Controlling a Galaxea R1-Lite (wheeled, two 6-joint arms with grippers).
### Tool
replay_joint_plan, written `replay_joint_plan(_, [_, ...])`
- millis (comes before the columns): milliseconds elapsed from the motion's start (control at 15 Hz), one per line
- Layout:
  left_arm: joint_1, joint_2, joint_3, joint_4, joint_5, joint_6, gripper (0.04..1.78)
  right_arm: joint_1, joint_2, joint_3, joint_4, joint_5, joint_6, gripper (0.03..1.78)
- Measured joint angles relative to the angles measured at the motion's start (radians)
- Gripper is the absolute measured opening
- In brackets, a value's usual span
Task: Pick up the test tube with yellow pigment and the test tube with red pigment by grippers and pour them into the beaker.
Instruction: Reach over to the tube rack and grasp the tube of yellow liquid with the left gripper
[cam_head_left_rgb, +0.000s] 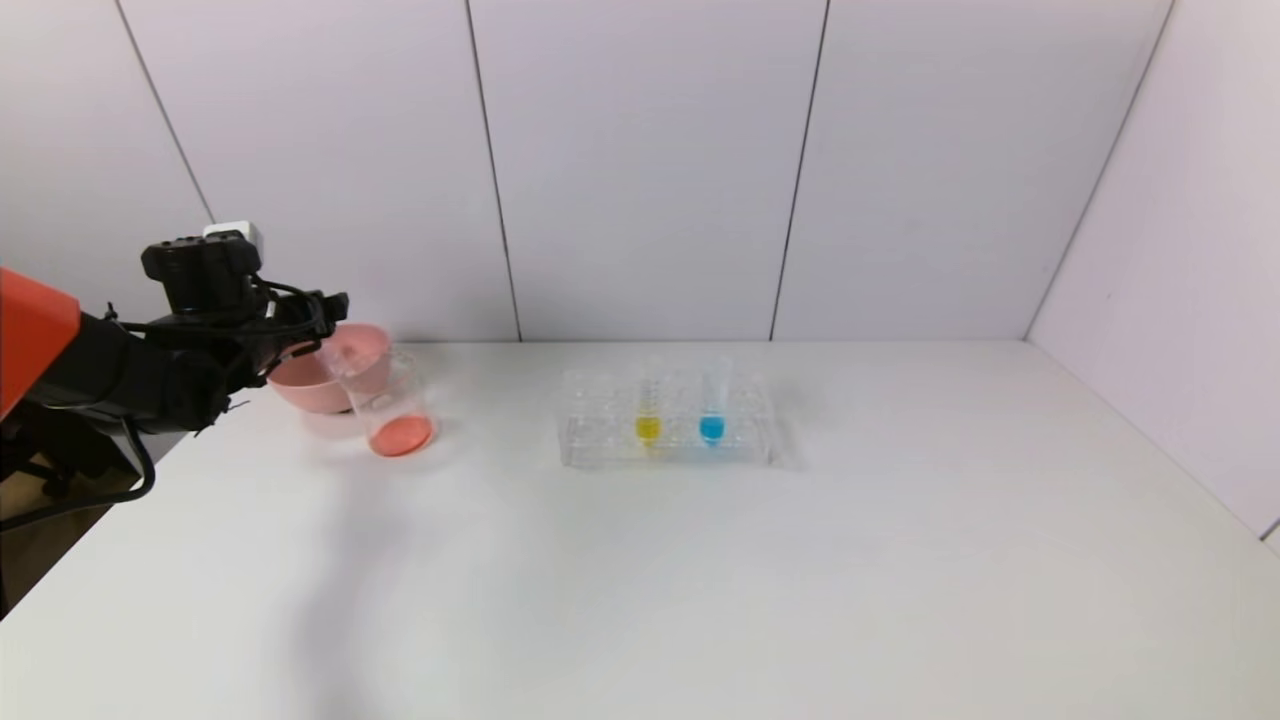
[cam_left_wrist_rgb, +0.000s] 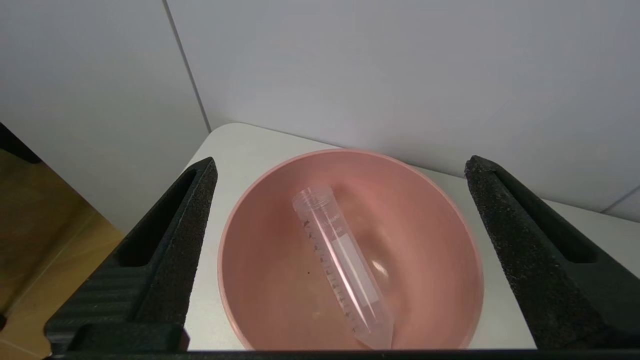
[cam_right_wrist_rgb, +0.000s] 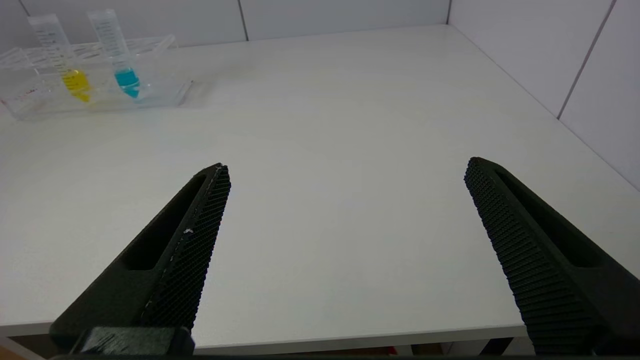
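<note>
I need to pick up the yellow test tube by its upper end (cam_head_left_rgb: 649, 388) with my left gripper next, as the clear rack (cam_head_left_rgb: 590, 445) surrounds the tube's lower half.
The beaker (cam_head_left_rgb: 388, 405) stands at the table's far left and holds red-orange liquid in its bottom. No tube with red liquid shows. An empty clear tube (cam_left_wrist_rgb: 342, 265) lies inside the pink bowl (cam_left_wrist_rgb: 250, 280), just behind the beaker. My left gripper (cam_head_left_rgb: 318, 312) is open and empty, its jaws wide apart above the bowl (cam_head_left_rgb: 300, 388); in its own wrist view the left gripper (cam_left_wrist_rgb: 340, 165) spans the bowl. The yellow-pigment tube (cam_head_left_rgb: 648, 412) stands upright in the clear rack (cam_head_left_rgb: 590, 445). My right gripper (cam_right_wrist_rgb: 347, 167) is open and empty over the table's front edge.
A tube with blue liquid (cam_head_left_rgb: 712, 412) stands in the rack next to the yellow one; both also show in the right wrist view, yellow (cam_right_wrist_rgb: 67, 65) and blue (cam_right_wrist_rgb: 120, 55). White wall panels close the back and right. The table's left edge is by the bowl.
</note>
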Motion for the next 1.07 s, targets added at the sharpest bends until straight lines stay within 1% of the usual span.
replay_joint_plan(67, [-0.007,-0.031,0.033,0.000,-0.013,0.000,1.77,0.000,0.000,0.000,0.000,0.000,0.000,1.71])
replay_joint_plan(200, [-0.020,-0.121,0.114,0.003,-0.089,0.001,1.76,0.000,0.000,0.000,0.000,0.000,0.000,1.71])
replay_joint_plan(467, [-0.070,-0.348,0.334,0.036,-0.309,0.038,1.76,0.000,0.000,0.000,0.000,0.000,0.000,1.71])
replay_joint_plan(600, [-0.120,-0.455,0.463,0.050,-0.426,0.096,1.76,0.000,0.000,0.000,0.000,0.000,0.000,1.71])
replay_joint_plan(667, [-0.160,-0.497,0.514,0.052,-0.465,0.120,1.76,0.000,0.000,0.000,0.000,0.000,0.000,1.71])
replay_joint_plan(733, [-0.211,-0.533,0.561,0.053,-0.481,0.134,1.76,0.000,0.000,0.000,0.000,0.000,0.000,1.71])
replay_joint_plan(867, [-0.307,-0.578,0.624,0.051,-0.484,0.140,1.76,0.000,0.000,0.000,0.000,0.000,0.000,1.71])
replay_joint_plan(1000, [-0.413,-0.604,0.660,0.050,-0.456,0.137,1.76,0.000,0.000,0.000,0.000,0.000,0.000,1.71])
replay_joint_plan(1067, [-0.469,-0.609,0.669,0.049,-0.425,0.132,1.76,0.000,0.000,0.000,0.000,0.000,0.000,1.71])
